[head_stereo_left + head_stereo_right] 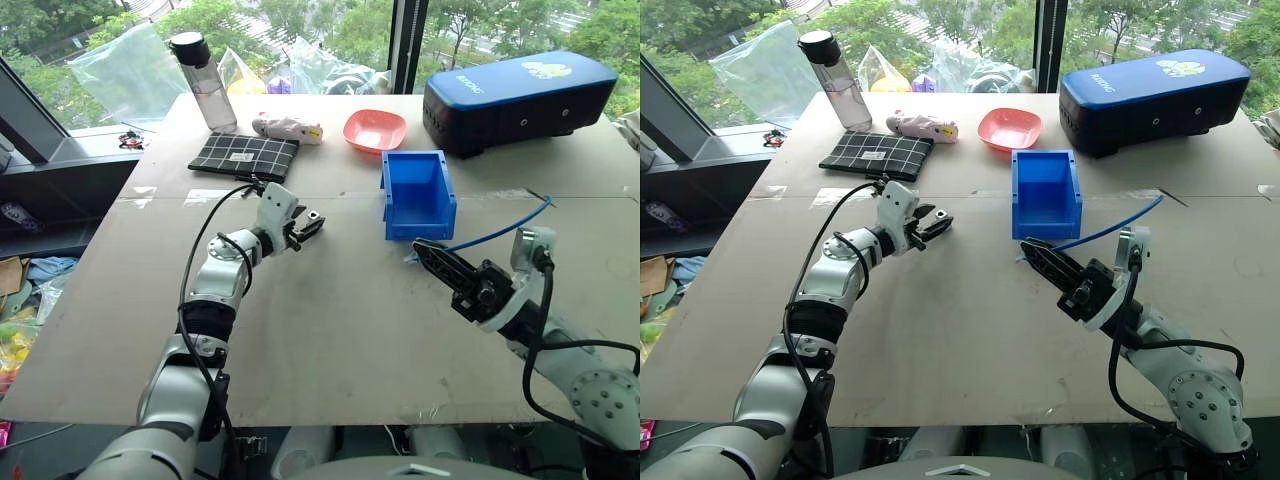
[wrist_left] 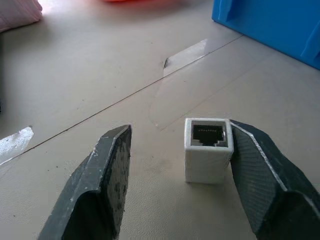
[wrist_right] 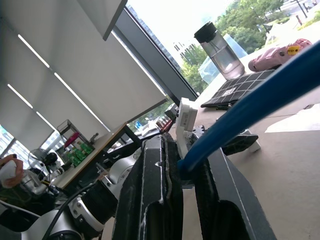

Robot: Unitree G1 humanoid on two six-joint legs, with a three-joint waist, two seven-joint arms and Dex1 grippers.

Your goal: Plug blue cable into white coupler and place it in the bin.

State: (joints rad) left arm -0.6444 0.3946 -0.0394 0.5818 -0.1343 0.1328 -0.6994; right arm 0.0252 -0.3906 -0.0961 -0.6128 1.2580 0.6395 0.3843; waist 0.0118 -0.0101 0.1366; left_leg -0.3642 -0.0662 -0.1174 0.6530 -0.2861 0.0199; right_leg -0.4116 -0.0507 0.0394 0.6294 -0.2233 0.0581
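Observation:
My left gripper will next grab the white coupler by its flat facing sides below its open socket (image 2: 209,135) to plug in the cable.
The white coupler (image 2: 207,150) stands on the table with its dark socket facing up. My left gripper (image 1: 308,225) is open around it: one finger (image 2: 260,175) touches its side and the other finger (image 2: 107,175) stands a gap away. To the right, my right gripper (image 1: 425,252) is shut on the blue cable (image 1: 500,232) near one end. The rest of the cable trails back to the right over the table. The blue bin (image 1: 420,225) sits open-topped just beyond the right gripper, a little right of the table's middle.
At the back right is a large dark-blue case (image 1: 520,100). A pink bowl (image 1: 374,130), a pink soft item (image 1: 287,128), a chequered pouch (image 1: 244,155) and a clear bottle (image 1: 205,80) line the far side. Tape strips cross the table seam.

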